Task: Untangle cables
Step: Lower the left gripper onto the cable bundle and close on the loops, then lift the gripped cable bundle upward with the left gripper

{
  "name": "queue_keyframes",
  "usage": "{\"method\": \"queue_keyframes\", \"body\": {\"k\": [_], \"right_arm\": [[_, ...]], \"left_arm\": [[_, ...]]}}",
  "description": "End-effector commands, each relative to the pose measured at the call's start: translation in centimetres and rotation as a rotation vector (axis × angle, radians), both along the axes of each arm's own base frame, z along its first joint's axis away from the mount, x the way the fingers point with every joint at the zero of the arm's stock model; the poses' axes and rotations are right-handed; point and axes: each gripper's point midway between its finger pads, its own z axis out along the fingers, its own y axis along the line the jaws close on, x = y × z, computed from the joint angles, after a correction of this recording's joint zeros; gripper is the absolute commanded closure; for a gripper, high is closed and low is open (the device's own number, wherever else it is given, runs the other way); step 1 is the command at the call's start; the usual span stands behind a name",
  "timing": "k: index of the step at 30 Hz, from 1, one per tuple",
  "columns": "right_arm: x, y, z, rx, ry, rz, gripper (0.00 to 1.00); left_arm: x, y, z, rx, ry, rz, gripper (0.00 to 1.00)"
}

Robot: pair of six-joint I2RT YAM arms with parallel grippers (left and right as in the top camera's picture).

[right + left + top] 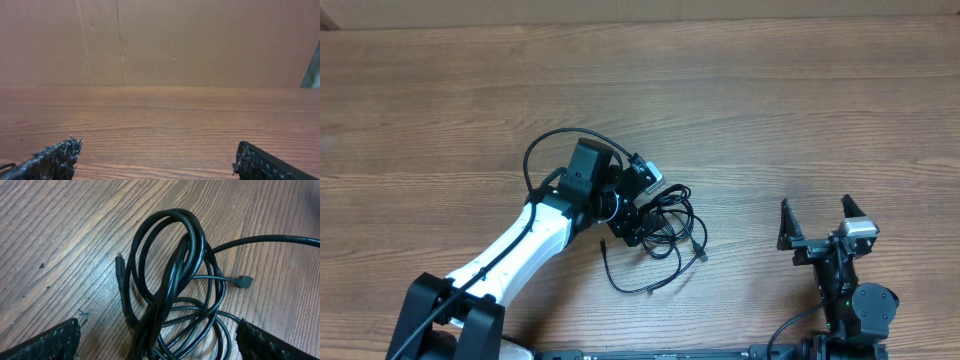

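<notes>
My left gripper is to grab the cables across the gathered loops next, so that the other loops and the plugs stay free for untangling.
The cables [670, 222] lie in a tangled bundle of thin black loops on the wooden table, with one loose strand [640, 285] trailing toward the front. In the left wrist view the cables [170, 280] fill the middle, with a small plug end [120, 257] at the left and another plug [245, 282] at the right. My left gripper [638, 226] is open, low over the bundle's left side, its fingers on either side of the loops [157, 340]. My right gripper [817, 212] is open and empty, well to the right of the bundle, and also shows in the right wrist view [157, 160].
The wooden table [770, 100] stretches around the bundle. A thicker black wire [552, 140] loops off the left arm's wrist. A brown wall [160, 40] stands beyond the table's far edge in the right wrist view.
</notes>
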Motion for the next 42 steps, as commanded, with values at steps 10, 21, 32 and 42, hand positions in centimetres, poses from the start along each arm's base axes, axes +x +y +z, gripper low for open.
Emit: {"method": "queue_keyframes", "body": {"k": [10, 21, 32, 42], "right_arm": [[0.0, -0.2, -0.2, 0.003, -0.003, -0.013, 0.0], [0.0, -0.2, -0.2, 0.003, -0.003, -0.013, 0.0], [0.0, -0.2, -0.2, 0.003, -0.003, -0.013, 0.0], [0.0, -0.2, -0.2, 0.003, -0.003, -0.013, 0.0]], "left_arm": [[1.2, 0.2, -1.4, 0.058, -0.018, 0.022, 0.08], [1.8, 0.5, -1.6, 0.09, -0.046, 0.042, 0.39], [1.6, 0.2, -1.5, 0.088, -0.048, 0.034, 0.38], [2.6, 0.3, -2.0, 0.2, -0.11, 0.141, 0.4]]}}
